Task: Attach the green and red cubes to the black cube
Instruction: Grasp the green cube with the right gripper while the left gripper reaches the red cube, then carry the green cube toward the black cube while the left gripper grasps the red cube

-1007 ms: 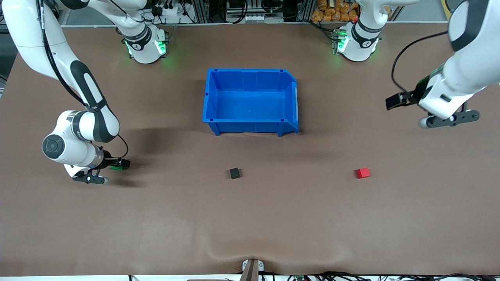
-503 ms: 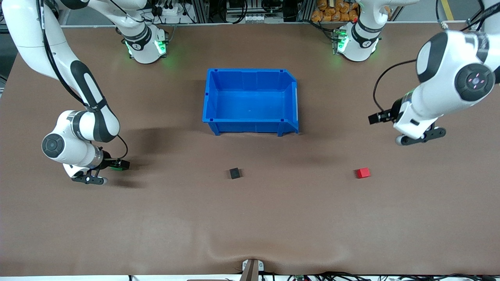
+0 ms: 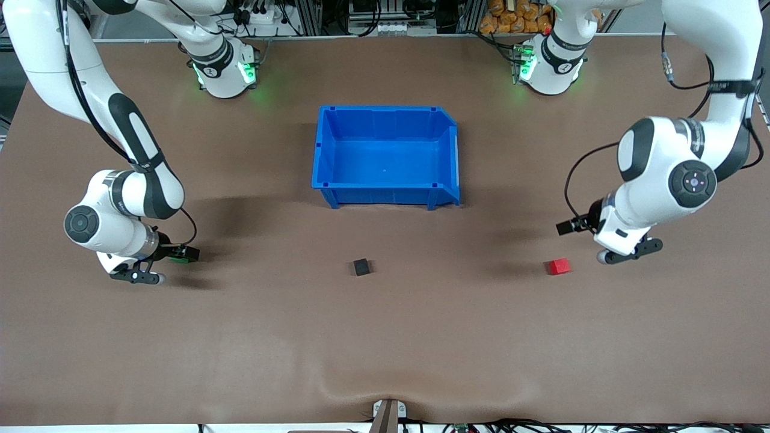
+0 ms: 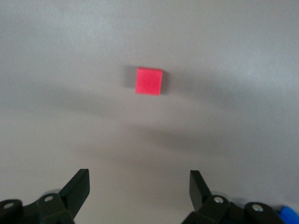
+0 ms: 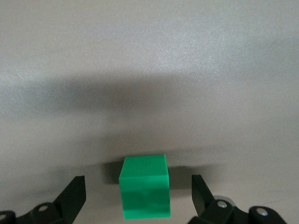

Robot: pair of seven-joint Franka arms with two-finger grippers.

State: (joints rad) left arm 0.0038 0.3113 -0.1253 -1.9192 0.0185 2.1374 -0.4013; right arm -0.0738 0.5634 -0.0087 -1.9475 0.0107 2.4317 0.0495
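Note:
My right gripper should close: its fingers are low at the table on either side of the green cube.
The green cube [image 3: 177, 259] sits on the table at the right arm's end, mostly hidden under the right wrist. In the right wrist view the green cube [image 5: 144, 186] lies between the open fingers of my right gripper [image 5: 138, 182], with a gap on each side. My right gripper [image 3: 150, 269] is low at the table. The red cube [image 3: 559, 266] lies toward the left arm's end and also shows in the left wrist view [image 4: 149, 81]. My left gripper [image 3: 625, 252] hangs beside it, open and empty [image 4: 138, 173]. The black cube [image 3: 361, 267] lies alone between them.
An empty blue bin [image 3: 385, 195] stands mid-table, farther from the front camera than the black cube. The brown table cover has a wrinkle [image 3: 385, 385] at its near edge.
The left arm has swung down and inward from the table's end, bringing its gripper close beside the red cube. The right arm has stayed over the green cube.

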